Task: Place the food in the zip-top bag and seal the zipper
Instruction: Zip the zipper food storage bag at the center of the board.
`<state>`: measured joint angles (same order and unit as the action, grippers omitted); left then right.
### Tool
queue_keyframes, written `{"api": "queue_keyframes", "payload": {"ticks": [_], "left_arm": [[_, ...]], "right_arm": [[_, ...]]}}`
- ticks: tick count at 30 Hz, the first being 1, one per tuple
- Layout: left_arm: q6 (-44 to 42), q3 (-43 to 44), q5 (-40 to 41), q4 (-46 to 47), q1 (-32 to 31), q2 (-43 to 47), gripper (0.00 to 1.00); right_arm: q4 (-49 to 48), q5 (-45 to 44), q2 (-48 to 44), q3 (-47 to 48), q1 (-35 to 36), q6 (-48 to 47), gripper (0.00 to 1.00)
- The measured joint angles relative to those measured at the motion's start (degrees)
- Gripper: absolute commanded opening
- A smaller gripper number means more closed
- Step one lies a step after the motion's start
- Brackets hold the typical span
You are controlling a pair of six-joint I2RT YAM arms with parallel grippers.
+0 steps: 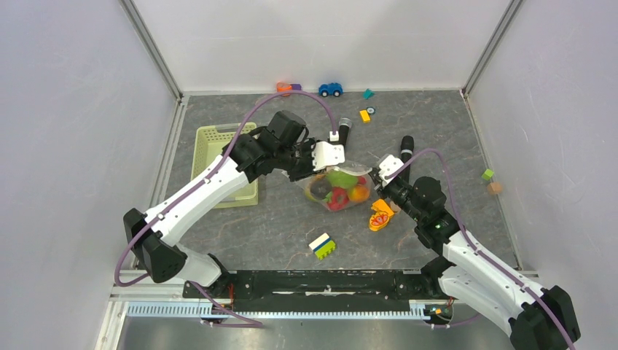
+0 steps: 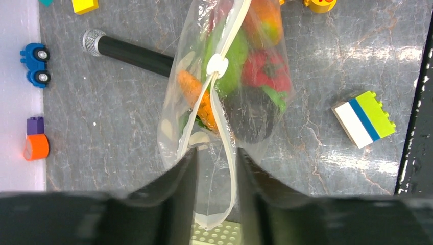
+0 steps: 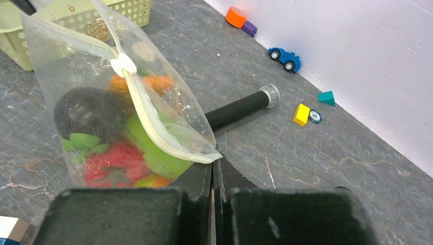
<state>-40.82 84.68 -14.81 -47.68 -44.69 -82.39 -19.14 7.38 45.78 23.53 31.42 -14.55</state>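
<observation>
The zipper's strips are parted. My left gripper should next grab the zipper's white slider [image 2: 217, 66] by the slider's sides, to pull it along the strips and seal the bag.
The zip-top bag [image 1: 339, 186] hangs between my two grippers over the middle of the floor. The food [image 1: 337, 195] is inside: an orange carrot [image 2: 196, 97], a green piece [image 2: 235, 71], a red piece [image 2: 265, 69] and a dark purple one [image 2: 250, 115]. The zipper [image 3: 148, 120] is one closed strip from my right gripper up to its white slider [image 2: 217, 65]; past the slider its two strips part. My left gripper [image 2: 217, 150] is open, the bag's loose corner lying in the gap between its fingers. My right gripper [image 3: 213, 161] is shut on the opposite corner.
The pale green basket [image 1: 211, 146] stands left, under my left arm. A black microphone [image 2: 127, 51] lies behind the bag. An orange-and-red lumpy toy [image 1: 380, 215] and a white, blue and green block [image 1: 322, 246] lie in front. A blue car [image 1: 330, 89] and small blocks line the back wall.
</observation>
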Motion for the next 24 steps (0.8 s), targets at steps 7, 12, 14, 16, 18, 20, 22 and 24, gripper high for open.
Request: {"api": "queue_keyframes", "payload": {"ticks": [7, 12, 14, 16, 18, 20, 22, 24], "left_arm": [[-0.42, -0.02, -1.95, 0.22, -0.02, 0.0, 0.92], [-0.42, -0.02, -5.55, 1.03, -0.33, -0.04, 0.99], [-0.42, -0.02, -6.71, 1.64, -0.59, -0.17, 0.99], [-0.42, -0.02, -7.34, 2.14, -0.85, -0.61, 0.98], [-0.42, 0.0, -7.78, 2.64, -1.11, -1.7, 0.97], [-0.42, 0.04, -7.8, 2.86, -1.25, -3.37, 0.94], [-0.42, 0.13, -7.78, 2.89, -1.33, -5.27, 0.88], [-0.39, 0.13, -7.78, 2.78, -1.36, -6.67, 0.82]], "right_arm": [[-0.09, 2.27, 0.04, -0.11, -0.04, 0.42, 0.0], [0.0, 3.8, 0.04, -0.11, -0.07, 1.49, 0.0], [0.61, 4.46, 0.04, 0.07, -0.09, 2.45, 0.0], [2.21, 4.87, 0.11, 0.87, -0.09, 3.69, 0.0], [4.02, 5.25, 0.15, 2.23, -0.09, 5.25, 0.0], [5.25, 5.6, 0.17, 3.23, -0.11, 6.47, 0.0], [6.51, 5.7, 0.26, 3.96, -0.11, 7.74, 0.0], [7.52, 5.84, 0.61, 4.59, -0.22, 8.81, 0.0]]}}
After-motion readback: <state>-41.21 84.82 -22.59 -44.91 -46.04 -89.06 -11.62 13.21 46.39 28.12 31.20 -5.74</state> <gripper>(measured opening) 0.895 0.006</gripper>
